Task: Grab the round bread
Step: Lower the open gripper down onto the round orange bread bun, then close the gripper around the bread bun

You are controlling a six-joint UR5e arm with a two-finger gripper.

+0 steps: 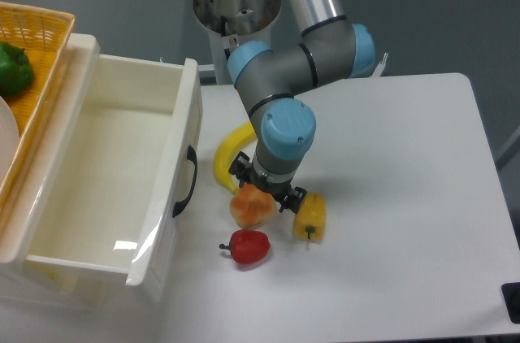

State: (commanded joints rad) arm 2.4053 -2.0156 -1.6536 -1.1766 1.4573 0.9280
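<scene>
I should pick up the round bread point(250, 210) by its rounded sides with my gripper next.
The round bread point(250, 210), a lumpy orange-tan bun, lies on the white table point(390, 197) between the banana and the red pepper. My gripper point(262, 188) hangs right over the bun's upper edge, open, with one black finger point(238, 169) at its upper left and the other point(291, 199) at its right side. The arm's wrist covers the bun's far rim. Nothing is held between the fingers.
A yellow pepper point(309, 217) lies just right of the bun, a red pepper point(247, 246) just in front of it, a banana point(227, 154) behind it. A white open drawer point(122, 172) stands at the left, with a wicker basket point(32, 42) holding a green pepper point(12, 69).
</scene>
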